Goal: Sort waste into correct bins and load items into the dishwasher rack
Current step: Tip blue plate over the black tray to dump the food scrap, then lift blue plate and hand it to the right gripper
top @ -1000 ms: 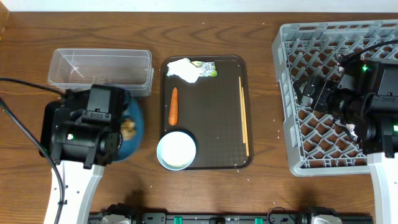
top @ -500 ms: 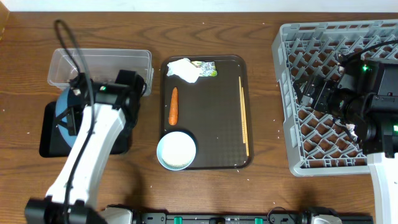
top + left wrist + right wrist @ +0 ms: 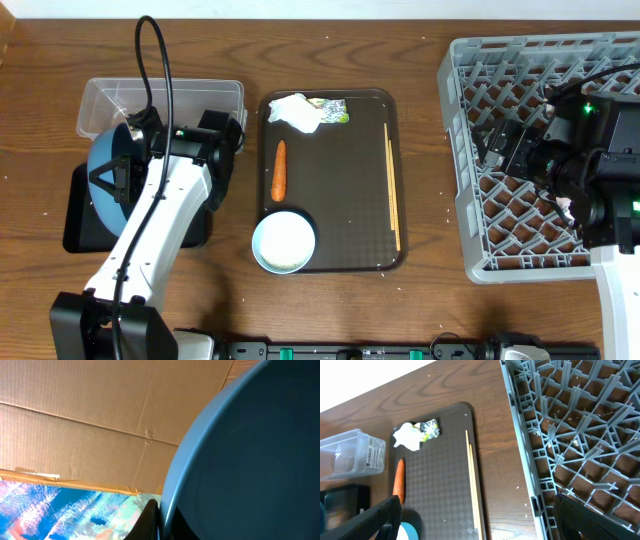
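I should reach the dark-blue plate with my right gripper and grab the part of the plate's rim that is free of my left gripper. Then I can load the plate edge-on into the rack.
My left gripper [image 3: 127,163] is shut on the rim of the dark-blue plate [image 3: 102,157] and holds it tilted on edge above the black tray [image 3: 80,236], next to the clear tub [image 3: 160,105]. In the left wrist view the plate [image 3: 250,460] fills the right side, its rim clamped in the jaws [image 3: 159,520]. The napkin [image 3: 293,110], wrapper [image 3: 333,110], carrot [image 3: 280,168], white bowl [image 3: 284,241] and chopsticks [image 3: 392,185] lie on the brown serving tray. My right gripper [image 3: 480,525] is open and empty over the rack's [image 3: 530,70] left part. The food lump and the cups are hidden.
The brown serving tray [image 3: 345,215] sits mid-table between the bins and the rack. A few white rice grains lie on the wood by the rack's left edge [image 3: 526,505]. Cardboard [image 3: 75,435] shows behind the plate in the left wrist view.
My left arm has lifted the plate from lying flat over the black tray and tipped it up on edge. The brown lump seen on it before is out of sight. The right arm has not moved.
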Available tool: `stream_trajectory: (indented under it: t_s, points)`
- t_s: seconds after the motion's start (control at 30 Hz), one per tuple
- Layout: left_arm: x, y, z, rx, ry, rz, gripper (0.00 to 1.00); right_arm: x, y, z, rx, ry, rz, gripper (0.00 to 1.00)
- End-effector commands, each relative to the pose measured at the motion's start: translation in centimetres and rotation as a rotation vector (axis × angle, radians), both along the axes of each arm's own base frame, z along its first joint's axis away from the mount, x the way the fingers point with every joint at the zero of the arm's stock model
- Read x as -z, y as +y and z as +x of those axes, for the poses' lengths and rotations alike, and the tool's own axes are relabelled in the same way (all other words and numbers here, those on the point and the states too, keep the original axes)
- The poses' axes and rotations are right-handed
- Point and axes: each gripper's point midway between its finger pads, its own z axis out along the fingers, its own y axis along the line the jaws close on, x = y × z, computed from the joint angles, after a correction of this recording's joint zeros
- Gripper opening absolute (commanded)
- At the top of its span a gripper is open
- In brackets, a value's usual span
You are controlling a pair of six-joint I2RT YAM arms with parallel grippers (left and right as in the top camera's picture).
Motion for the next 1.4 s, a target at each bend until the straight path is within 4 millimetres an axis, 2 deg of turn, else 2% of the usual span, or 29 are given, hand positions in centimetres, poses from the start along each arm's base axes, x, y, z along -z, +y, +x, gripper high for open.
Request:
stream_trajectory:
  t_s: [0.0,0.17,0.33,0.4,0.47,0.57,0.67,0.8,0.87,1.07,1.23,1.37]
  points:
    - [-1.8,0.1,0.4,0.016,-0.015,0.062,0.06,0.0,0.3,0.2,-0.004,-0.001,0.000,0.90]
    - [-1.4,0.0,0.5,0.013,-0.026,0.035,0.06,-0.1,0.3,0.3,-0.004,-0.006,0.000,0.90]
    - [0.7,-0.7,0.3,-0.003,-0.042,-0.107,0.06,-0.1,0.3,0.3,0.000,-0.005,0.006,0.90]
    - [0.6,-1.5,0.3,0.012,-0.070,-0.164,0.06,0.0,0.4,0.2,-0.002,0.001,0.008,0.90]
    - [-0.4,-2.6,0.4,0.044,-0.131,-0.236,0.06,0.0,0.7,0.1,-0.014,0.003,0.020,0.90]
    - [-2.4,-5.1,0.4,0.116,-0.254,-0.409,0.06,-0.4,1.9,-0.1,-0.094,-0.015,0.049,0.91]
    - [-3.9,-9.0,1.0,0.238,-0.368,-0.684,0.06,-1.5,4.1,-0.3,-0.235,-0.068,0.102,0.90]
    - [-5.3,-18.0,1.8,0.627,-0.314,-1.096,0.06,-4.1,8.1,-1.3,-0.486,-0.188,0.193,0.88]
    - [-6.1,-20.6,1.5,0.725,-0.302,-1.199,0.06,-5.0,10.2,-2.0,-0.592,-0.233,0.223,0.87]
    - [-6.1,-24.0,0.7,0.824,-0.245,-1.275,0.06,-5.4,14.9,-3.9,-0.769,-0.279,0.183,0.88]
    - [-6.2,-25.7,0.2,0.875,-0.215,-1.294,0.06,-3.5,15.7,-2.8,-0.683,-0.236,0.052,0.83]
    - [-6.6,-27.1,-0.3,0.925,-0.200,-1.332,0.07,-2.0,17.0,-2.6,-0.703,-0.199,0.021,0.69]
